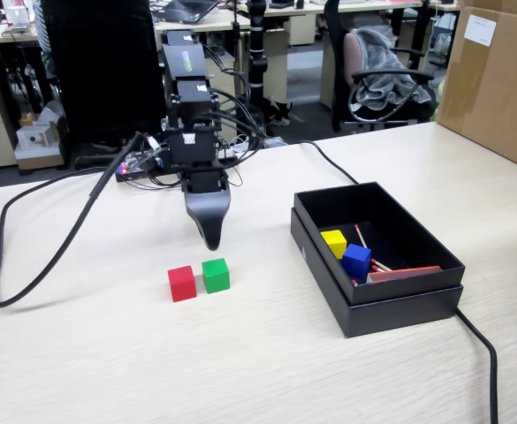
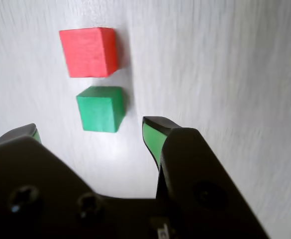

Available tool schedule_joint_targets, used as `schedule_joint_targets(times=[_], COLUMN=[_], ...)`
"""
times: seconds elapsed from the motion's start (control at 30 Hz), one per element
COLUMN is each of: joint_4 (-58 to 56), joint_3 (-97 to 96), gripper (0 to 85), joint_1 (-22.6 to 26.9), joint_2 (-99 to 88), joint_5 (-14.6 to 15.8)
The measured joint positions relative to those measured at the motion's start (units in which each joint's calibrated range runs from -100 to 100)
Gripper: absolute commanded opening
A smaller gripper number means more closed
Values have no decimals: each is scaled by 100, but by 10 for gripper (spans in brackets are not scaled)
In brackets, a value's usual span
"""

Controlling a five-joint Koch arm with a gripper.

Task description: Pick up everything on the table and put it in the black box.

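Observation:
I should drop the green cube into the black box, so my gripper should grab it by its opposite sides next.
A green cube and a red cube sit side by side on the pale wood table. My gripper hangs just behind and above the green cube. In the wrist view the gripper is open with nothing between its green pads. There the green cube lies just ahead of the tips and the red cube beyond it. The black box stands to the right in the fixed view. Inside it lie a yellow cube and a blue cube.
Thin matchsticks also lie in the box. A black cable loops over the table at the left and another cable runs past the box. A brown carton stands at the back right.

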Motion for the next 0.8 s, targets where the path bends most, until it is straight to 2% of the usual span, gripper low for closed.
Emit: schedule_joint_targets(times=[0.63,0.67,0.8], joint_4=[-256,-256,-256], joint_3=[1095,1114,1260], gripper=[420,398,210], joint_1=[-5,-5,-10], joint_2=[1968,2032,2291], joint_5=[-73,-73,-83])
